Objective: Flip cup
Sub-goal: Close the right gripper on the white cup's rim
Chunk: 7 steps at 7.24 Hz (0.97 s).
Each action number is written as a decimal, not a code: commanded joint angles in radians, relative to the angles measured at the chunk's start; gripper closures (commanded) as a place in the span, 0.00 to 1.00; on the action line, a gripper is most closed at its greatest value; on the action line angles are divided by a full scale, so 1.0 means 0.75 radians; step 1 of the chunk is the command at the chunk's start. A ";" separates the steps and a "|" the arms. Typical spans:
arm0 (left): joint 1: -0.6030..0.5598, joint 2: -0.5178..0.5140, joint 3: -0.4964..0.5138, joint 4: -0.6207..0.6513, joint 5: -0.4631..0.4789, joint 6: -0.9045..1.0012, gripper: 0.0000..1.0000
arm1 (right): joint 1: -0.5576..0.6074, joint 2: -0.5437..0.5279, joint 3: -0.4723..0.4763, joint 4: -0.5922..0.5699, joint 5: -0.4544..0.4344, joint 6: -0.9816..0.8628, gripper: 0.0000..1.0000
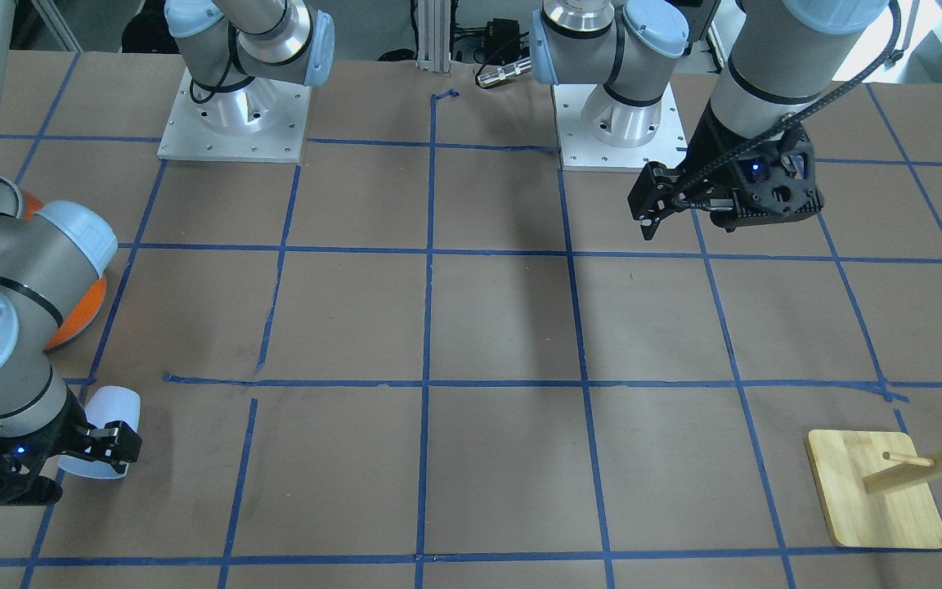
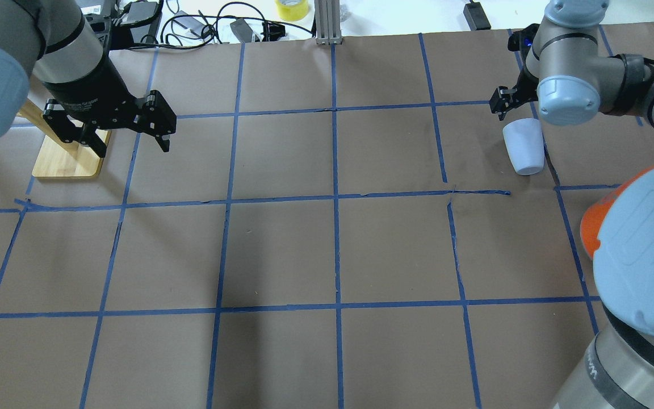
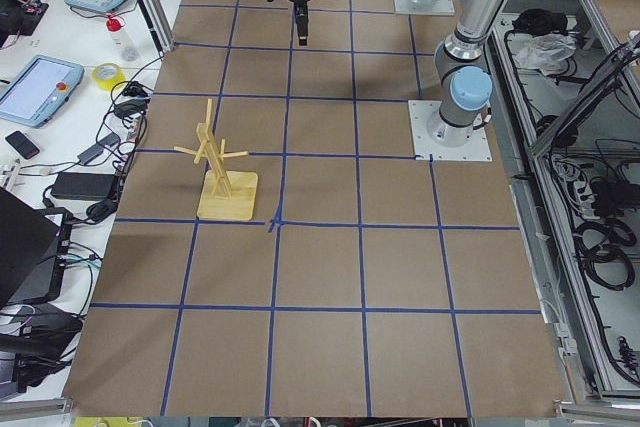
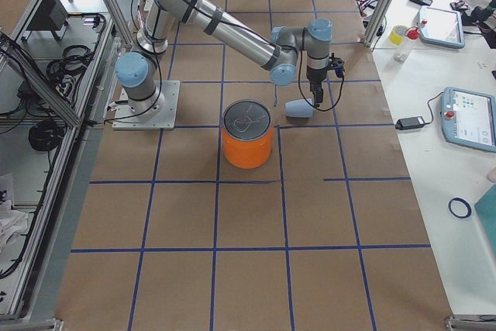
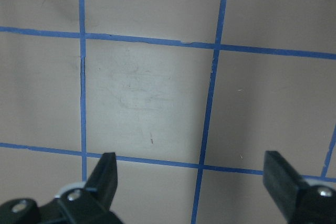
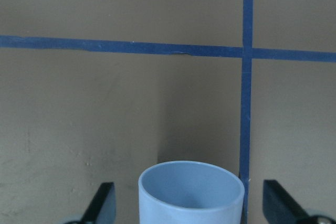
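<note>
I should flip the cup, so I need to grab it next with my right gripper by the sides of its body [image 1: 105, 465] [image 6: 191, 214].
The cup [image 2: 524, 150] is a small pale blue-white tumbler. It lies on its side at the table's far right, its mouth pointing away from the robot's base. It also shows in the front-facing view [image 1: 111, 409] and the right side view [image 4: 300, 108]. My right gripper [image 2: 515, 113] is open at the cup's mouth end. In the right wrist view the bluish mouth [image 6: 191, 192] sits between the two spread fingers [image 6: 104, 205], with a gap on each side. My left gripper [image 2: 132, 142] is open and empty above the table's far left, over bare paper in its wrist view [image 5: 191, 182].
A large orange can [image 4: 248, 145] with a silver top stands near the cup, on the side toward the robot, partly hidden by the right arm [image 2: 594, 227]. A wooden peg rack [image 2: 68, 162] stands beside the left gripper. Blue tape lines grid the brown table.
</note>
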 commanded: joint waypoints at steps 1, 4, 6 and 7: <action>0.001 0.001 -0.003 0.002 0.000 0.000 0.00 | -0.050 0.001 0.004 0.009 0.005 -0.034 0.00; 0.001 0.001 -0.003 0.002 0.000 0.000 0.00 | -0.050 0.006 0.006 0.003 0.140 -0.003 0.00; 0.001 0.001 -0.003 0.004 0.000 0.000 0.00 | -0.050 0.008 0.018 0.011 0.140 -0.003 0.00; 0.001 0.001 -0.003 0.004 0.000 0.000 0.00 | -0.052 0.008 0.026 0.009 0.134 -0.003 0.00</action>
